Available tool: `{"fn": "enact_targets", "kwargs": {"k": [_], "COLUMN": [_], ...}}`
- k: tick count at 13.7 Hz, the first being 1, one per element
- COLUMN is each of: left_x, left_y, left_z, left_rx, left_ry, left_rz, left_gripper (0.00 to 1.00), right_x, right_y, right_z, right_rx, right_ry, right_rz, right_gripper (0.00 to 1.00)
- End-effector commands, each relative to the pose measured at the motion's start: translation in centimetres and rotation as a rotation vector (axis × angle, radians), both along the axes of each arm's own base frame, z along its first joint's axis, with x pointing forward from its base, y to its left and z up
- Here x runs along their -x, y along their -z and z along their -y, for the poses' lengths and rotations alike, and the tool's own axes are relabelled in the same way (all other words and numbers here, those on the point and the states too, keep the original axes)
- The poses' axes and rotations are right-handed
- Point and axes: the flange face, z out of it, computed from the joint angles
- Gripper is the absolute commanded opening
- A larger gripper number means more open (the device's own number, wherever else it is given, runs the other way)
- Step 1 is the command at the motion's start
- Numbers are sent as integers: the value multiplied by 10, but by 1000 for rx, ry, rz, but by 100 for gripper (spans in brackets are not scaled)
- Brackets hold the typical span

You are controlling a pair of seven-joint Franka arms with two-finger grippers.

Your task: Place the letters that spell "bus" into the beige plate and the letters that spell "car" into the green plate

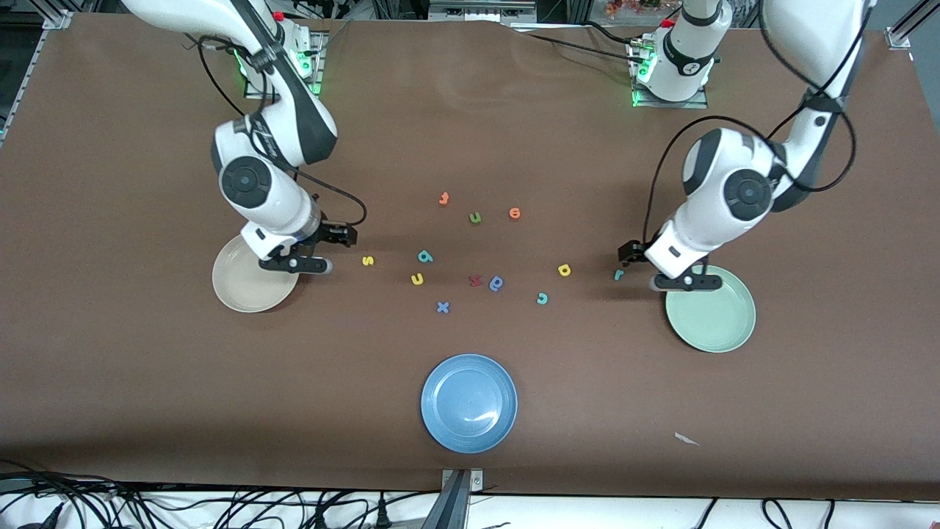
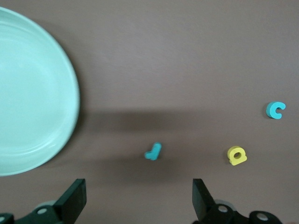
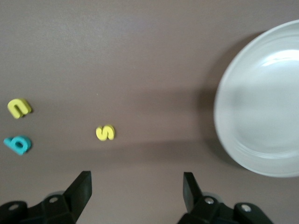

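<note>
My left gripper grabs the teal "r" by its stem (image 1: 619, 273) next, to add the "r" of "car" to the green plate (image 1: 716, 319).
The beige plate (image 1: 246, 288) lies toward the right arm's end of the table. My right gripper (image 1: 297, 266) hangs open and empty over its rim. Beside the plate lie the yellow "s" (image 1: 368, 260), teal "b" (image 1: 424, 256) and yellow "u" (image 1: 417, 278). The right wrist view shows the "s" (image 3: 105, 133) ahead of my right gripper (image 3: 137, 193). The green plate (image 1: 716, 319) lies toward the left arm's end, with my left gripper (image 1: 683, 282) open over its rim. The teal "r" (image 2: 153, 151) lies just ahead of my left gripper (image 2: 138, 200), then the yellow "a" (image 2: 237, 155) and teal "c" (image 2: 275, 110).
A blue plate (image 1: 468, 402) sits nearest the front camera, mid-table. Among the task letters lie a blue "x" (image 1: 442, 307), a red letter (image 1: 475, 280) and a blue rounded letter (image 1: 496, 283). Farther back are an orange "t" (image 1: 443, 198), green "u" (image 1: 474, 217) and orange "e" (image 1: 514, 213).
</note>
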Motion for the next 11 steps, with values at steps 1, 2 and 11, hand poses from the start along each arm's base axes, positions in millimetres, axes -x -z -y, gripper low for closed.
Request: {"fn": "enact_targets", "kwargs": {"k": [1, 2, 11], "left_x": [1, 0, 10], "left_y": [34, 43, 92], "left_z": [19, 20, 30], "left_rx": [-17, -23, -90], "left_ry": [59, 73, 94], "left_rz": [11, 18, 37], "left_gripper": [100, 100, 92], "right_x": [0, 4, 14], "right_y": [34, 45, 86], "right_z": [-14, -21, -37], "right_rx": [-18, -27, -56], "right_ry": [25, 25, 47], "right_rz": [32, 44, 92], "right_gripper": [69, 65, 65]}}
